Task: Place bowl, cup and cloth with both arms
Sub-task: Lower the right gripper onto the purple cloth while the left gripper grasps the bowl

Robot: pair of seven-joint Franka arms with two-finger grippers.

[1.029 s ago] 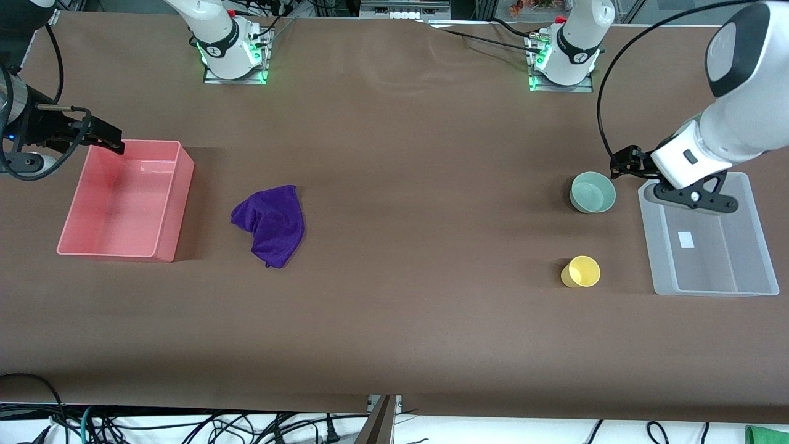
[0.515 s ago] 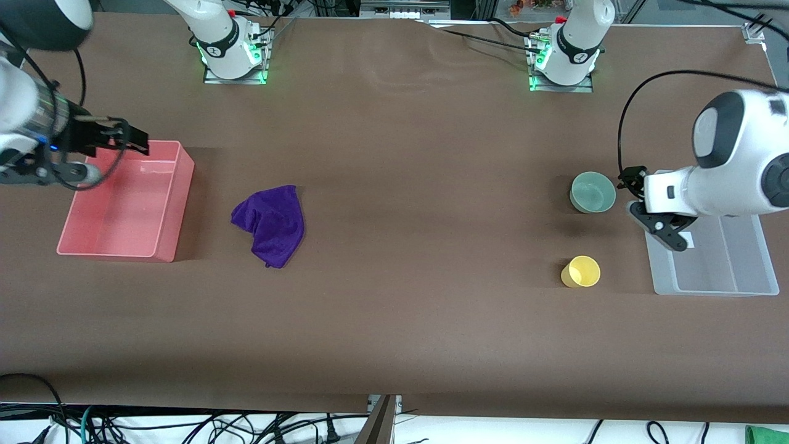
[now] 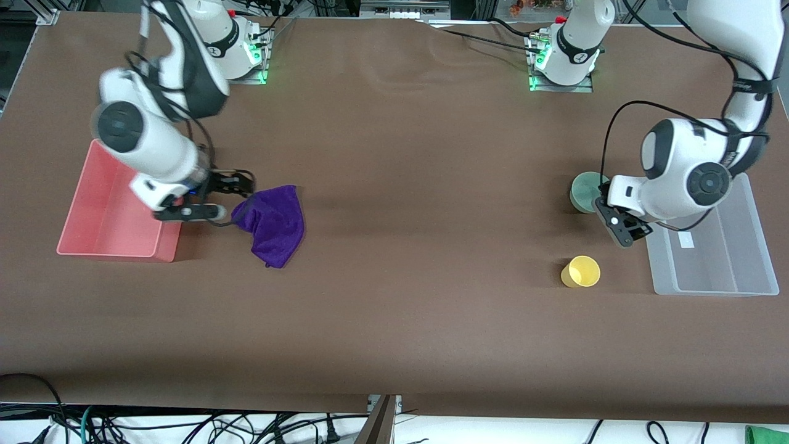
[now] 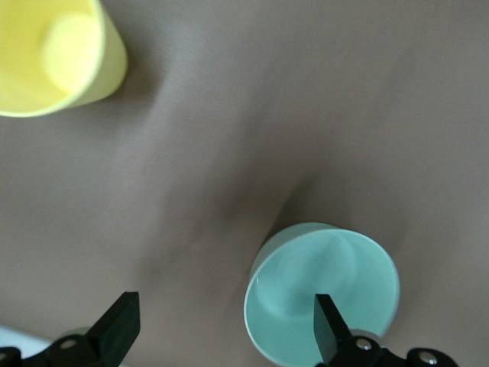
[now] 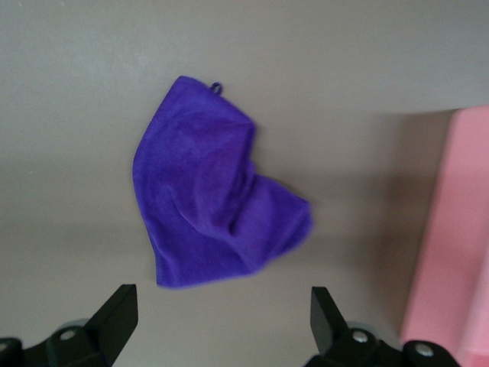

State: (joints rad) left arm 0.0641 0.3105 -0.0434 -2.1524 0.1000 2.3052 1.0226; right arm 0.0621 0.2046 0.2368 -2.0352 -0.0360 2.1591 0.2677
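Next, my right gripper grabs the purple cloth by its crumpled folds to place it in the pink bin (image 3: 122, 214).
The mint-green bowl (image 3: 583, 190) stands upright near the left arm's end of the table, partly hidden by the left arm. My left gripper (image 3: 616, 223) is open and empty over the bowl's edge. In the left wrist view (image 4: 225, 325) one finger hangs over the bowl (image 4: 321, 294) and the other over bare table. The yellow cup (image 3: 580, 272) stands nearer the front camera than the bowl, and shows in the left wrist view (image 4: 53, 53). The purple cloth (image 3: 274, 223) lies crumpled. My right gripper (image 3: 229, 197) is open and empty over the table just beside the cloth (image 5: 214, 199).
A pink bin (image 3: 105, 216) sits at the right arm's end of the table, close beside the right gripper; its wall shows in the right wrist view (image 5: 458, 229). A clear bin (image 3: 715, 253) sits at the left arm's end, beside the left gripper.
The right gripper has moved from over the pink bin to the cloth's edge. The left gripper has moved from over the clear bin to the bowl. Bowl, cup and cloth have not moved.
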